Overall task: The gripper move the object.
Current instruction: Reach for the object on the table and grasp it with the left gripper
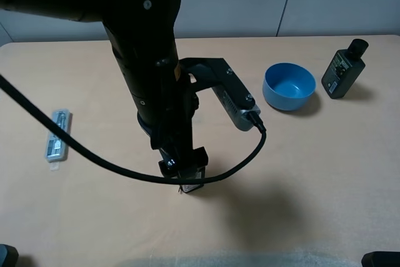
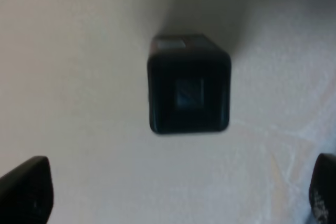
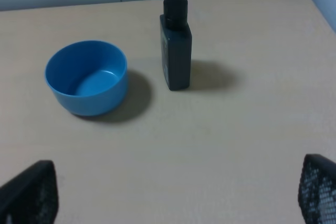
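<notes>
My left gripper needs to grab the small black container next by its boxy body (image 1: 191, 184) (image 2: 189, 87) to move it.
The object (image 2: 189, 85) is a small black boxy container seen from straight above in the left wrist view, standing on the tan table. My left gripper (image 2: 178, 192) hangs over it, open, with its black fingertips (image 2: 26, 190) wide apart and touching nothing. In the high view the left arm comes down over the middle of the table, and the left gripper (image 1: 184, 173) hides most of the object (image 1: 192, 187). In its own wrist view the right gripper (image 3: 173, 192) is open and holds nothing.
A blue bowl (image 1: 289, 85) and a taller dark bottle (image 1: 344, 68) stand at the back right; the right wrist view also shows the bowl (image 3: 86, 77) and bottle (image 3: 176, 43). A clear flat blister pack (image 1: 56, 134) lies at the left. A black cable (image 1: 94, 157) loops off the arm.
</notes>
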`<state>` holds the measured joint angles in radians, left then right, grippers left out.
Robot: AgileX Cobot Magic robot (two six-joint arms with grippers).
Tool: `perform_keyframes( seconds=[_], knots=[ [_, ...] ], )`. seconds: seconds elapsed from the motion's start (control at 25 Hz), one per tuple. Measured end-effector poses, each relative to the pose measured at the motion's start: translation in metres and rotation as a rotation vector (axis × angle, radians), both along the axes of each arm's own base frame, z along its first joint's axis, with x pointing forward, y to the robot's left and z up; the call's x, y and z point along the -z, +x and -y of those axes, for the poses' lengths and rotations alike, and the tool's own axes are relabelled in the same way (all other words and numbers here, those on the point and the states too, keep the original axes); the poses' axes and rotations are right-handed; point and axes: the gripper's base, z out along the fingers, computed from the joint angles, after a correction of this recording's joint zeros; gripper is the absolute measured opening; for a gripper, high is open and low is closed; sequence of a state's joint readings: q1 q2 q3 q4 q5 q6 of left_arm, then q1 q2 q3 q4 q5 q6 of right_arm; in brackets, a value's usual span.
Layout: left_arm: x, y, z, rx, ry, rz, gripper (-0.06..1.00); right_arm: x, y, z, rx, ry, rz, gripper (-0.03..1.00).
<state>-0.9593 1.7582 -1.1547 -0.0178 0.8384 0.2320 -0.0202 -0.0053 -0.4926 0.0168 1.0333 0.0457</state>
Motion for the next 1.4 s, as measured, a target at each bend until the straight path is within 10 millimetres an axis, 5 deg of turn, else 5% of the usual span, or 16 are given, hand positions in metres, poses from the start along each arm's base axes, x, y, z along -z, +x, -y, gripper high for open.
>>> perform_keyframes(
  seconds=[0.96, 1.4],
  knots=[
    [0.08, 0.007, 0.032, 0.025, 0.08, -0.063, 0.98, 0.0, 0.0, 0.0, 0.0, 0.0, 0.0, 0.69],
    [0.097, 0.008, 0.034, 0.021, 0.094, -0.072, 0.93, 0.0, 0.0, 0.0, 0.0, 0.0, 0.0, 0.69]
  ],
)
